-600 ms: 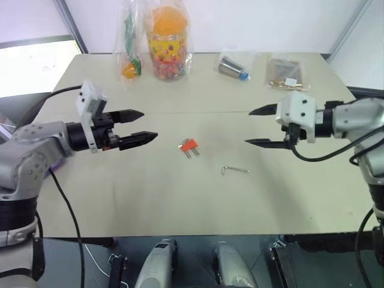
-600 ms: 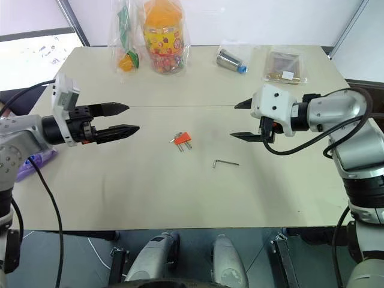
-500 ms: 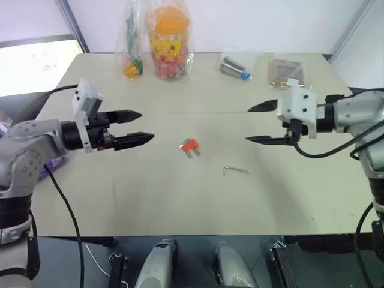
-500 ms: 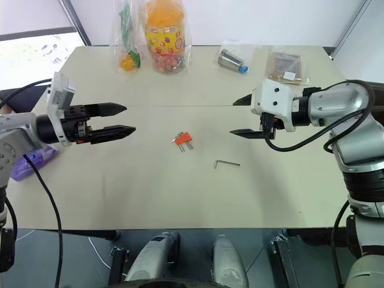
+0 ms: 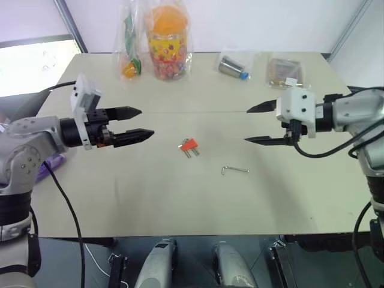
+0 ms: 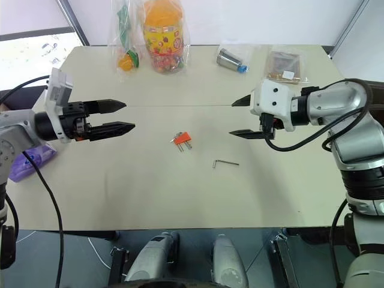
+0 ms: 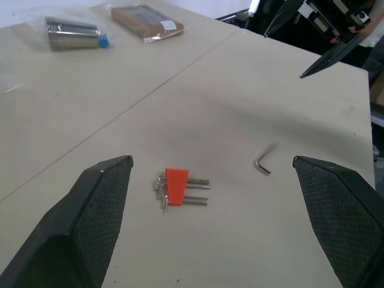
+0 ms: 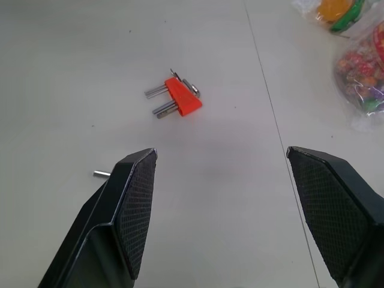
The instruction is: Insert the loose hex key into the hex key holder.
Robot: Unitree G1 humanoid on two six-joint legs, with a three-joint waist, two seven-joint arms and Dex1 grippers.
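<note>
My left gripper grabs the holder by its flat red-orange block [image 5: 189, 144] [image 7: 176, 186] next, since metal keys stick out of the holder on both ends.
The hex key holder [image 5: 189, 145], a small red-orange block with short metal keys sticking out, lies near the middle of the beige table [image 5: 150, 198]. The loose hex key [image 5: 234, 170], a thin grey L-shaped rod, lies flat a little nearer and to the right of it. My left gripper [image 5: 144, 123] hovers open above the table to the holder's left, pointing toward it. On the holder's right my right gripper [image 5: 254, 125] hovers open, pointing left. Both wrist views show the holder [image 7: 176, 186] [image 8: 182, 99] between wide-apart fingers with nothing held.
At the table's far edge stand a bagged jar of colourful sweets [image 5: 170, 42], a small bag with an orange and green item [image 5: 130, 63], a bagged metal cup [image 5: 232, 68] and a bagged packet [image 5: 284, 74]. A purple object [image 6: 27, 162] lies at the left edge.
The left gripper has drifted slightly left, away from the holder. The right gripper, the holder and the loose key stay where they were.
</note>
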